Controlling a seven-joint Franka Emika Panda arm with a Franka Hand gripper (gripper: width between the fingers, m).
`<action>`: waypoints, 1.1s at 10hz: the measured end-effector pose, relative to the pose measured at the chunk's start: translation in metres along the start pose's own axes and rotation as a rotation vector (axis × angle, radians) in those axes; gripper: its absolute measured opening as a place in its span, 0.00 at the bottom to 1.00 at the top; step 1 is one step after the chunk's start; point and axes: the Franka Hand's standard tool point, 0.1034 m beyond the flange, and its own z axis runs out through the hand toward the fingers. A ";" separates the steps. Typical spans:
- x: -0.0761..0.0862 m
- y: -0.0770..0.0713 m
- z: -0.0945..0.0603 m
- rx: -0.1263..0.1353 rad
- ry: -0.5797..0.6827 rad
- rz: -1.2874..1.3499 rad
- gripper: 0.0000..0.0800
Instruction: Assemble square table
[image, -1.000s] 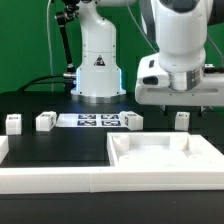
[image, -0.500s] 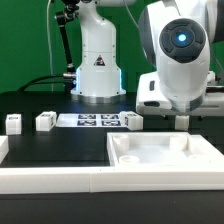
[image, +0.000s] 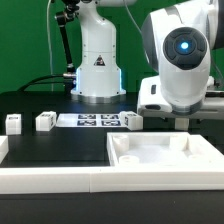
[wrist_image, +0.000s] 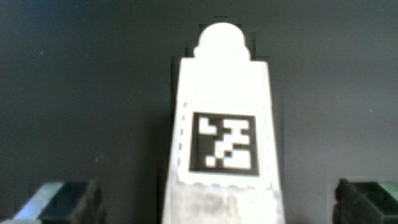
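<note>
In the wrist view my fingers sit low on either side of the leg, so it is time to close on the tagged white leg (wrist_image: 222, 185).
The white square tabletop (image: 150, 178) with a raised rim lies at the front on the exterior view's right. Three small white legs with tags lie behind it on the black table: one (image: 14, 123), another (image: 45, 121) and a third (image: 131, 121). A fourth leg (image: 181, 125) lies behind the top's far edge. My gripper (image: 181, 118) is low over it. In the wrist view this tagged leg (wrist_image: 226, 120) lies between my fingers (wrist_image: 54, 200), with a gap on each side. The gripper (wrist_image: 217, 205) is open.
The marker board (image: 88, 121) lies flat between the legs at the back. The arm's white base (image: 97, 70) stands behind it. A long white border rail (image: 50, 180) runs along the front edge.
The arm has come down and its wrist has turned; the gripper now sits lower, around the fourth leg. The other parts have not moved.
</note>
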 end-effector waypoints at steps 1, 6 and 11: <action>0.000 0.001 0.002 -0.001 -0.005 0.002 0.81; 0.002 0.000 0.002 0.000 -0.003 -0.006 0.59; 0.004 -0.001 -0.006 0.006 0.008 -0.026 0.36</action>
